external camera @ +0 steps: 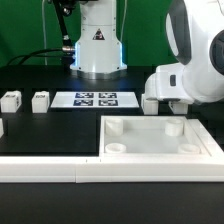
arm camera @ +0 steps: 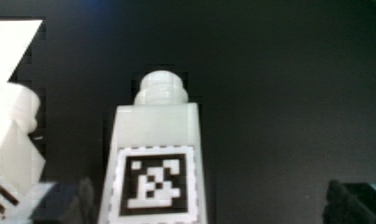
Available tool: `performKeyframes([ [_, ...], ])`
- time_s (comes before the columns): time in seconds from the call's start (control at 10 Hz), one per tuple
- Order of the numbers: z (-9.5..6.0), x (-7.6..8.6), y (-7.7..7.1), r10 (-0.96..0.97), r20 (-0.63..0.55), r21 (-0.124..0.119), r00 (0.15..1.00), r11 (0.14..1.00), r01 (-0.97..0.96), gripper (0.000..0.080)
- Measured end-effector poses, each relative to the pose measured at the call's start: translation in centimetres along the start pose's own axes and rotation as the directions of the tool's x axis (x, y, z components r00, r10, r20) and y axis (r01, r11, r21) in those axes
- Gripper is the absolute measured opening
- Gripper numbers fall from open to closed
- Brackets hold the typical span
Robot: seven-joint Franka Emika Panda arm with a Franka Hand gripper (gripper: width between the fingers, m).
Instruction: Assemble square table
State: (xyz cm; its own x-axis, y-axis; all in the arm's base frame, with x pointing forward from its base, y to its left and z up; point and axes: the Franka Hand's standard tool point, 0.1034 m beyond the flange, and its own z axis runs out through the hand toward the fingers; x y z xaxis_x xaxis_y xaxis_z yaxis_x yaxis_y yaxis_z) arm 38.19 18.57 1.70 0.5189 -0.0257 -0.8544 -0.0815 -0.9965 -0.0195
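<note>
I need to close, since my gripper's fingers reach down on both sides of the white leg's tagged body in the wrist view. Closing now would hold the leg.
The square table top (external camera: 160, 143) lies at the front on the exterior view's right, rim up, with round sockets in its corners. In the wrist view a white leg (arm camera: 160, 150) with a black-and-white tag and a rounded screw tip lies between my fingers. My gripper (arm camera: 210, 203) is open: its dark fingers stand wide apart, and the leg is nearer one finger (arm camera: 60, 203), clear of the other. In the exterior view the gripper (external camera: 152, 104) is low over the table just behind the top's far edge, largely hidden by the arm's white wrist. Two more legs (external camera: 11, 100) (external camera: 40, 100) lie at the left.
The marker board (external camera: 95, 99) lies in front of the robot base (external camera: 97, 45). A long white border rail (external camera: 50, 166) runs along the front edge. Another white piece (external camera: 2, 127) sits at the far left. A white object (arm camera: 11, 130) lies beside the leg in the wrist view.
</note>
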Motion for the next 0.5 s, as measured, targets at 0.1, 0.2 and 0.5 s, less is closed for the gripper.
performKeyframes([
  [0.1,0.01,0.00,0.00,0.000,0.000,0.000,1.000,1.000,0.000,0.0649],
  [0.2,0.01,0.00,-0.01,0.000,0.000,0.000,1.000,1.000,0.000,0.0523],
  [0.5,0.02,0.00,-0.01,0.000,0.000,0.000,1.000,1.000,0.000,0.0286],
])
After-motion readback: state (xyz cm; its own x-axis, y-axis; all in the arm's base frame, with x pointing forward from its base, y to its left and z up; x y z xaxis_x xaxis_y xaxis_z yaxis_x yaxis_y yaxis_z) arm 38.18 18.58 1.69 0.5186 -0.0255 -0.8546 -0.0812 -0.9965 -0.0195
